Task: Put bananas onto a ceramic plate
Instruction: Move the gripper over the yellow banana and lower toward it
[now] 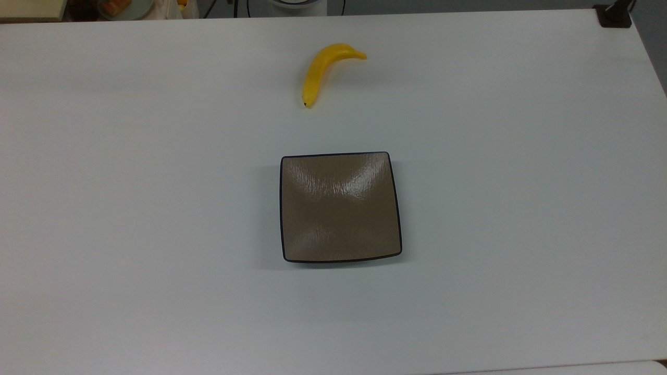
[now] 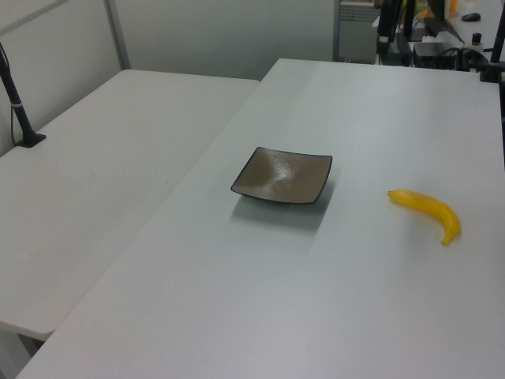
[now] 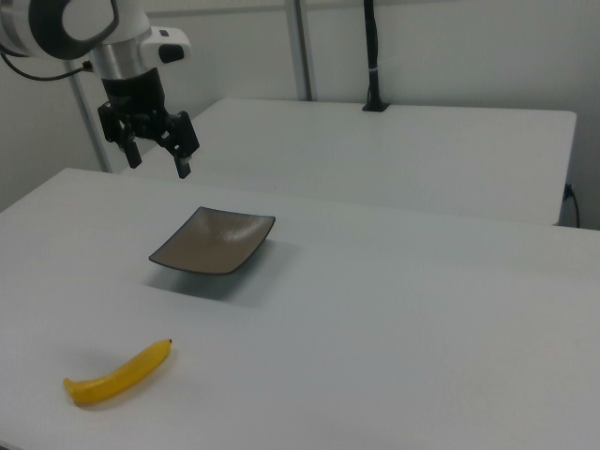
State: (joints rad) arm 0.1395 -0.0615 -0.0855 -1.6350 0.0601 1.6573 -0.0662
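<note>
My gripper grabs the yellow banana by its straighter half point(image 2: 412, 200) next, to set the banana on the ceramic plate point(image 2: 282, 175).
A single yellow banana point(image 1: 325, 70) lies on the white table, beyond the plate toward the top view's upper edge. It also lies at the left view's right as the banana point(image 2: 428, 210) and near the right view's lower left as the banana point(image 3: 119, 374). The square brown ceramic plate point(image 1: 341, 207) sits bare at the table's middle, seen too as the plate point(image 2: 282, 175) and the plate point(image 3: 213, 241). My gripper point(image 3: 159, 162) hangs open high in the right view's upper left, well above the table and apart from both, with nothing between its fingers.
A second white table point(image 2: 102, 181) adjoins at the left view's left, with a black pole mount point(image 2: 28, 138) on it. A black clamp point(image 1: 614, 15) sits at the top view's upper right corner. Clutter lies beyond the far edge point(image 1: 120, 8).
</note>
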